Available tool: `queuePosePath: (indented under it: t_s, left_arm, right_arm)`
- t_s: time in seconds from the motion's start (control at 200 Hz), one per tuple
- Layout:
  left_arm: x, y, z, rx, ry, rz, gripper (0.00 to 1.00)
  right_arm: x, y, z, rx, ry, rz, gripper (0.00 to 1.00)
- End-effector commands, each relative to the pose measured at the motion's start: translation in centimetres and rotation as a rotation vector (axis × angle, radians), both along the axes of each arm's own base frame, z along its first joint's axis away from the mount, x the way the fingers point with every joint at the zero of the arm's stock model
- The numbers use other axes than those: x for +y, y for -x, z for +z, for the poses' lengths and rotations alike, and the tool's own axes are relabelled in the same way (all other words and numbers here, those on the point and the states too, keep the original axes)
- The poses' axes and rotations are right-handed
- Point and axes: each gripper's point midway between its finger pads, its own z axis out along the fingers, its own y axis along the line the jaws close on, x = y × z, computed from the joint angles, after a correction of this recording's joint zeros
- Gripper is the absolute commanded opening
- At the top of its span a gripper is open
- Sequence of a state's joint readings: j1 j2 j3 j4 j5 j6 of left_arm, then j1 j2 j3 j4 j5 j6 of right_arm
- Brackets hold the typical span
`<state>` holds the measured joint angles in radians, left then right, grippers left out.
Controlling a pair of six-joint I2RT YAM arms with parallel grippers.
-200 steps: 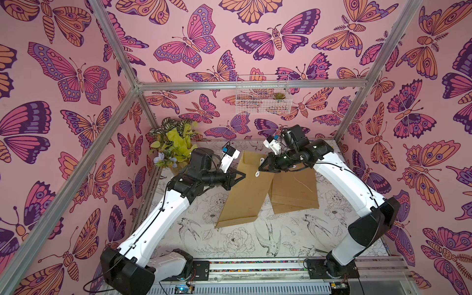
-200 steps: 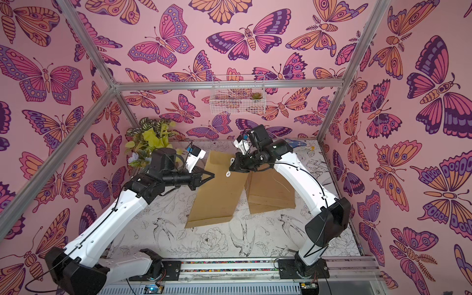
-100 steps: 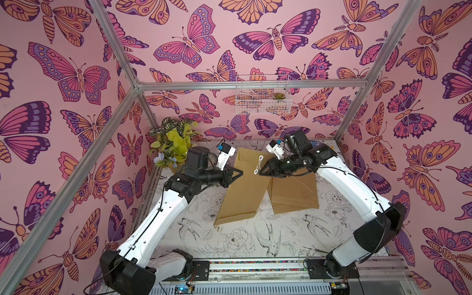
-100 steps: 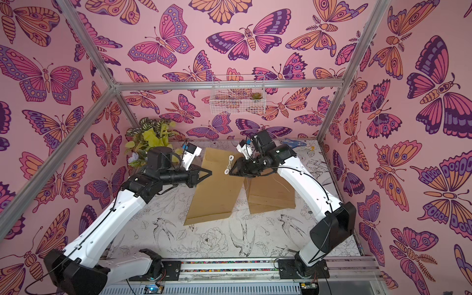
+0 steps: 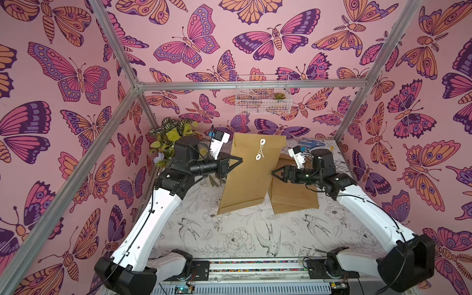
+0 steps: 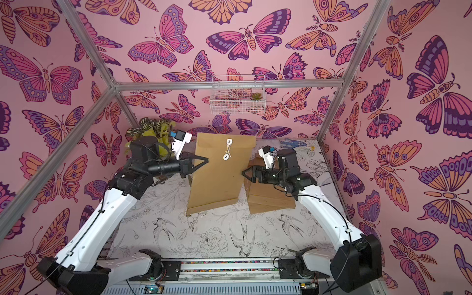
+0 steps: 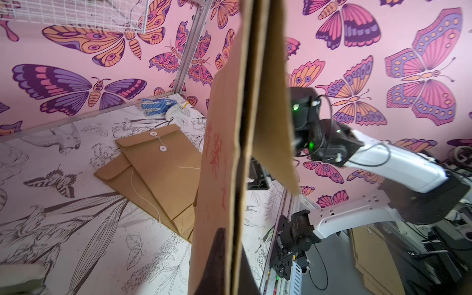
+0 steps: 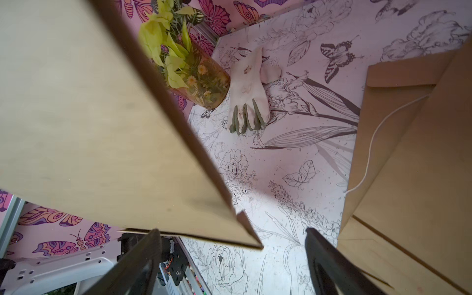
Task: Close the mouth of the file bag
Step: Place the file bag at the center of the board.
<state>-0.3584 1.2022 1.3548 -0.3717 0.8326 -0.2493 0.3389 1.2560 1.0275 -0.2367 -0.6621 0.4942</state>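
I should next grab the file bag by its free side edge with my right gripper, opposite my left gripper. Then I can lay the bag flat with its flap closed.
A brown paper file bag hangs nearly upright above the table, its flap at the top. A white string runs between the two white discs on the flap. My left gripper is shut on the bag's left edge, and the left wrist view shows that edge pinched between its fingers. My right gripper stands open just off the bag's right edge. The bag's lower corner hangs below its dark fingers, which touch nothing.
Other brown file bags lie stacked on the table under my right arm. A vase of yellow-green plants and a white glove are at the back left. A blue glove lies at the back right, and a wire basket hangs on the back wall.
My right gripper has opened, left the string by the discs and drawn back to the bag's right edge. My left gripper has kept its grip and swung the bag more upright.
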Motion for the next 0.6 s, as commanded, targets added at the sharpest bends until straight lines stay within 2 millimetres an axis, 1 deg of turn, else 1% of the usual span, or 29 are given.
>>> queuePosePath:
  t_s: [0.0, 0.075, 0.135, 0.19, 0.275, 0.355, 0.406, 0.531, 0.596]
  left_arm:
    - [-0.6, 0.7, 2.2, -0.022, 0.064, -0.074, 0.00]
    - [-0.8, 0.9, 2.9, -0.026, 0.085, -0.095, 0.00]
    - [-0.9, 0.9, 3.2, -0.030, 0.100, -0.108, 0.00]
    - [-1.0, 0.7, 3.4, -0.029, 0.111, -0.109, 0.00]
    - [-0.8, 0.3, 3.7, -0.031, 0.122, -0.098, 0.00]
    - [-0.6, -0.1, 4.1, -0.037, 0.132, -0.085, 0.00]
    - [-0.4, -0.3, 4.1, -0.037, 0.135, -0.077, 0.00]
    - [0.3, -1.1, 3.0, 0.002, 0.130, -0.040, 0.00]
    - [0.9, -1.6, 1.9, 0.039, 0.127, -0.005, 0.10]
  right_arm:
    - [1.4, -0.6, 5.4, -0.239, -0.128, 0.091, 0.87]
    - [2.1, 0.0, 6.0, -0.263, -0.171, 0.153, 0.84]
    - [2.6, 0.4, 6.3, -0.263, -0.205, 0.200, 0.80]
    - [3.0, 1.0, 6.8, -0.262, -0.239, 0.252, 0.73]
    - [3.3, 1.3, 7.1, -0.252, -0.268, 0.269, 0.60]
    - [3.3, 1.3, 7.2, -0.246, -0.281, 0.268, 0.43]
    - [3.3, 1.4, 7.4, -0.244, -0.290, 0.270, 0.36]
    - [3.4, 1.5, 8.3, -0.226, -0.332, 0.271, 0.15]
    - [3.5, 1.5, 8.0, -0.203, -0.334, 0.261, 0.05]
